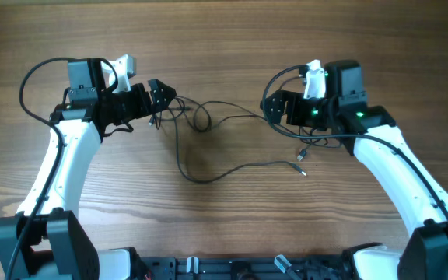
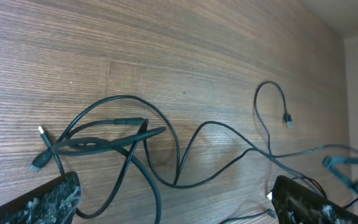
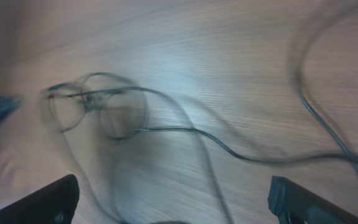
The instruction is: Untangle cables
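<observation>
My right gripper needs to take hold of a piece of cable next, at the far end of the cable heap from my left gripper, to pull it out and untangle it.
The cables (image 1: 201, 117) are thin black cords lying loose on the wooden table between my two grippers, with one strand curving down to a small plug end (image 1: 300, 158). My left gripper (image 1: 159, 93) is open at their left end. In the left wrist view its gripper (image 2: 176, 208) has wide-apart fingers (image 2: 48, 202) over looping cables (image 2: 123, 140), holding nothing. My right gripper (image 1: 274, 105) is open at their right end. The right wrist view is blurred: its gripper (image 3: 174, 208) stands wide above faint cables (image 3: 166, 129).
The wooden table (image 1: 224, 39) fills every view. Thick black wires (image 1: 33, 74) arch off the left arm, and similar ones hang by the right arm (image 1: 317, 140). The arm bases (image 1: 45, 241) stand at the near edge.
</observation>
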You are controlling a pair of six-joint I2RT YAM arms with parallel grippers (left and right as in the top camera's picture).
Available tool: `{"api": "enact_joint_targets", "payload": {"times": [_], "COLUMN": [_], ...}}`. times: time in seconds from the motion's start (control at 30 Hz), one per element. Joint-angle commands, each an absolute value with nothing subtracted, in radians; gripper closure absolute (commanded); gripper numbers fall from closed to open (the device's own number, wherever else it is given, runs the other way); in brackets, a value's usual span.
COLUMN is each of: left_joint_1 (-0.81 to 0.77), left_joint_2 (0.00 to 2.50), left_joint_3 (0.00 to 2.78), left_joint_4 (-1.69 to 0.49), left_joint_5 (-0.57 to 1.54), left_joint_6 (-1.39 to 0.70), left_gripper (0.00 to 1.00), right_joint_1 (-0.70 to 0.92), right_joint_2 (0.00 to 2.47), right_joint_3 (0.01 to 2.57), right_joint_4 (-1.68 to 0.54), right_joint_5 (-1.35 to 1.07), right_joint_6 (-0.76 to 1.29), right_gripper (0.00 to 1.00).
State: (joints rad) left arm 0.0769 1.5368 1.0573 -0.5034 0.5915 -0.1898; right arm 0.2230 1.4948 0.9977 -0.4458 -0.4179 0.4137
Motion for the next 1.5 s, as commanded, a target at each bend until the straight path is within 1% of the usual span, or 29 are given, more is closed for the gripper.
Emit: {"api": "enact_joint_targets", "payload": {"times": [0.0, 0.07, 0.17, 0.23, 0.27, 0.3, 0.33, 0.37, 0.4, 0.43, 0.47, 0.5, 0.53, 0.57, 0.63, 0.77, 0.8, 0.83, 0.87, 0.9, 0.93, 1.0, 1.03, 1.07, 1.1, 1.2, 1.33, 1.4, 1.47], "left_joint_1": [0.076, 0.076, 0.076, 0.076, 0.075, 0.075, 0.074, 0.074, 0.074, 0.074, 0.074, 0.074, 0.074, 0.074, 0.074, 0.074, 0.074, 0.074, 0.074, 0.074, 0.074, 0.074, 0.074, 0.074, 0.074, 0.074, 0.074, 0.074, 0.074], "left_joint_2": [1.523, 1.523, 1.523, 1.523, 1.523, 1.523, 1.523, 1.523, 1.523, 1.523, 1.523, 1.523, 1.523, 1.523, 1.523, 1.523, 1.523, 1.523, 1.523, 1.523, 1.523, 1.523, 1.523, 1.523, 1.523, 1.523, 1.523, 1.523, 1.523], "left_joint_3": [1.053, 1.053, 1.053, 1.053, 1.053, 1.053, 1.053, 1.053, 1.053, 1.053, 1.053, 1.053, 1.053, 1.053, 1.053, 1.053, 1.053, 1.053, 1.053, 1.053, 1.053, 1.053, 1.053, 1.053, 1.053, 1.053, 1.053, 1.053, 1.053], "left_joint_4": [-0.509, -0.519, -0.54, -0.545, -0.547, -0.547, -0.547, -0.547, -0.547, -0.548, -0.552, -0.559, -0.566, -0.565, -0.567, -0.604, -0.603, -0.599, -0.598, -0.598, -0.598, -0.595, -0.596, -0.596, -0.587, -0.569, -0.569, -0.574, -0.577], "left_joint_5": [0.563, 0.562, 0.563, 0.563, 0.563, 0.563, 0.563, 0.563, 0.563, 0.563, 0.563, 0.563, 0.563, 0.563, 0.563, 0.563, 0.563, 0.563, 0.563, 0.563, 0.563, 0.54, 0.508, 0.468, 0.461, 0.461, 0.45, 0.45, 0.45], "left_joint_6": [-0.282, -0.3, -0.301, -0.301, -0.304, -0.304, -0.304, -0.304, -0.304, -0.304, -0.305, -0.304, -0.304, -0.304, -0.304, -0.304, -0.304, -0.304, -0.304, -0.304, -0.304, -0.374, -0.446, -0.556, -0.616, -0.622, -0.621, -0.621, -0.621], "left_gripper": [0.0, 0.0, 0.0, 0.0, 0.0, 0.0, 0.0, 0.0, 0.0, 0.0, 0.0, 0.0, 0.0, 0.0, 0.0, 0.0, 0.0, 0.0, 0.0, 0.0, 0.0, 0.0, 0.0, 0.0, 0.0, 0.0, 0.0, 0.0, 0.0], "right_joint_1": [0.229, 0.224, 0.206, 0.206, 0.206, 0.206, 0.206, 0.206, 0.207, 0.207, 0.207, 0.206, 0.207, 0.206, 0.204, 0.204, 0.204, 0.204, 0.204, 0.204, 0.204, 0.204, 0.211, 0.23, 0.258, 0.37, 0.508, 0.564, 0.61], "right_joint_2": [1.566, 1.56, 1.541, 1.541, 1.541, 1.543, 1.543, 1.545, 1.547, 1.547, 1.547, 1.547, 1.548, 1.548, 1.548, 1.546, 1.546, 1.546, 1.546, 1.546, 1.546, 1.555, 1.569, 1.59, 1.615, 1.711, 1.846, 1.904, 1.959], "right_joint_3": [1.004, 1.012, 1.143, 1.176, 1.176, 1.176, 1.176, 1.176, 1.176, 1.172, 1.171, 1.171, 1.171, 1.171, 1.171, 1.171, 1.172, 1.174, 1.174, 1.174, 1.174, 1.164, 1.163, 1.163, 1.163, 1.163, 1.163, 1.163, 1.163], "right_joint_4": [-0.581, -0.617, -0.85, -0.945, -0.963, -0.954, -0.952, -0.952, -0.959, -0.958, -0.958, -0.964, -1.008, -1.005, -1.001, -1.122, -1.12, -1.091, -1.034, -0.935, -0.841, -0.666, -0.594, -0.529, -0.505, -0.508, -0.481, -0.476, -0.474], "right_joint_5": [0.052, 0.221, 0.149, 0.251, 0.332, 0.299, 0.175, -0.117, -0.318, -0.47, -0.527, -0.531, -0.514, -0.503, -0.399, 0.234, 0.37, 0.477, 0.525, 0.471, 0.268, -0.353, -0.58, -0.716, -0.733, -0.699, -0.485, -0.302, -0.118], "right_joint_6": [0.691, 0.686, 0.826, 0.818, 0.747, 0.619, 0.528, 0.469, 0.496, 0.593, 0.711, 0.939, 1.314, 1.501, 1.653, 1.676, 1.608, 1.477, 1.288, 0.983, 0.643, 0.041, -0.079, -0.086, -0.098, -0.246, -0.381, -0.458, -0.547], "right_gripper": [0.0, 0.01, 0.0, 0.0, 0.0, 0.0, 0.0, 0.0, 0.0, 0.0, 0.0, 0.0, 0.0, 0.0, 0.0, 0.0, 0.0, 0.0, 0.0, 0.01, 0.0, 0.0, 0.0, 0.0, 0.0, 0.01, 0.14, 0.15, 0.2]}}
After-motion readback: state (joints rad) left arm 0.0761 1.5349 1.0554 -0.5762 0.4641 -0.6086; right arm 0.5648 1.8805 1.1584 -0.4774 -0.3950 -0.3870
